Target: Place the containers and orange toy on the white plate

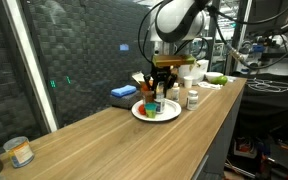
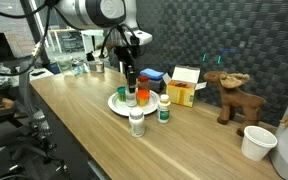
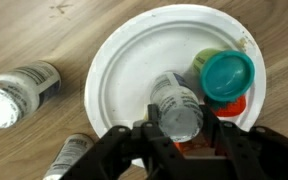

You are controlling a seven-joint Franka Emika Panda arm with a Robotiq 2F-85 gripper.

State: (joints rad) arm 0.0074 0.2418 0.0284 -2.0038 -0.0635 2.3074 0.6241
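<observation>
I should open my gripper, because the white bottle in it is upright and well inside the rim of the plate [image 3: 119, 55], so the bottle would stand on the plate.
A white plate [image 3: 119, 55] lies on the wooden table and shows in both exterior views [image 1: 140, 111] [image 2: 115, 103]. On it stand a teal-lidded container [image 3: 227, 73] and an orange toy [image 3: 239, 104], partly hidden beneath that container. My gripper [image 3: 178, 128] is shut on a white bottle [image 3: 174, 105] with a pale cap and holds it upright over the plate. In both exterior views the gripper [image 1: 161, 88] [image 2: 130, 84] hangs straight down over the plate. Two more white bottles [image 3: 20, 92] [image 3: 68, 157] stand on the table beside the plate.
A yellow box [image 2: 184, 91], a plush moose and a white cup [image 2: 258, 142] stand along the table. A blue object [image 1: 122, 93] lies behind the plate. A jar [image 1: 19, 152] stands at the far end. The table edge [image 1: 219, 125] is close.
</observation>
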